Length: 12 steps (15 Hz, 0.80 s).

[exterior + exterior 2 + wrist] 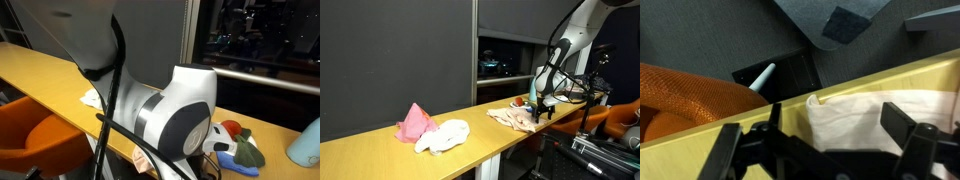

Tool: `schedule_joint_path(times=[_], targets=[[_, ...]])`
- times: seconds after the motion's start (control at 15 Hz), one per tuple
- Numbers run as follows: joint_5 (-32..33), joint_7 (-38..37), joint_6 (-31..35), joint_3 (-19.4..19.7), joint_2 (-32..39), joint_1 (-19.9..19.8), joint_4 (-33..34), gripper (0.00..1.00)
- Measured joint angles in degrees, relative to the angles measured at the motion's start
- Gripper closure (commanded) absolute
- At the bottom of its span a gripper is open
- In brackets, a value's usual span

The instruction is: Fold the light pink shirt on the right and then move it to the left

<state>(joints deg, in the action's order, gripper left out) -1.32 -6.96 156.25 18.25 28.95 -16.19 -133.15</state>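
Note:
Next, my gripper grabs the light pink shirt (512, 118) by its corner near the table edge, to fold that end of the shirt over the rest of it.
The light pink shirt (512, 118) lies crumpled on the yellow table (380, 150), toward its right end in an exterior view. In the wrist view the shirt (865, 115) is pale cream cloth with a folded corner near the table edge. My gripper (542, 108) hangs over the shirt's right end. In the wrist view the gripper (818, 140) is open, its two black fingers (908, 130) standing wide apart on either side of the cloth without pinching it. In an exterior view the arm (175, 110) fills the middle and hides the gripper; a pale bit of cloth (92, 98) shows beside it.
A deeper pink peaked cloth (414, 122) and a white cloth (446, 134) lie on the table's left part. An orange chair (690, 100) stands just off the table edge by the shirt. Small red, green and blue items (236, 146) sit on the table.

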Motion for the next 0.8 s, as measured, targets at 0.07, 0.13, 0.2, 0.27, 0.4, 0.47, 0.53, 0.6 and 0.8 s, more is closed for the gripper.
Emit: schedule_joint_path(times=[0.07, 0.13, 0.2, 0.27, 0.4, 0.47, 0.53, 0.6, 0.8], targets=[[0.0, -0.1, 1.1, 0.3, 1.1, 0.0, 0.1, 0.24], [0.0, -0.2, 1.9, 0.5, 1.9, -0.1, 0.2, 0.26], [0.0, -0.2, 2.8, 0.7, 2.6, -0.1, 0.4, 0.34], [-0.1, -0.3, 3.6, 0.9, 3.1, -0.1, 0.5, 0.42], [-0.1, -0.5, 4.7, 1.0, 3.6, -0.1, 0.7, 0.57], [-0.1, -0.5, 4.7, 1.3, 3.5, -0.1, 0.7, 0.63], [-0.1, -0.5, 4.7, 1.6, 3.4, -0.1, 0.7, 0.72], [-0.1, -0.5, 4.7, 1.9, 3.3, -0.1, 0.7, 0.78], [-0.1, -0.5, 5.3, 2.4, 3.1, -0.1, 0.8, 0.99]])
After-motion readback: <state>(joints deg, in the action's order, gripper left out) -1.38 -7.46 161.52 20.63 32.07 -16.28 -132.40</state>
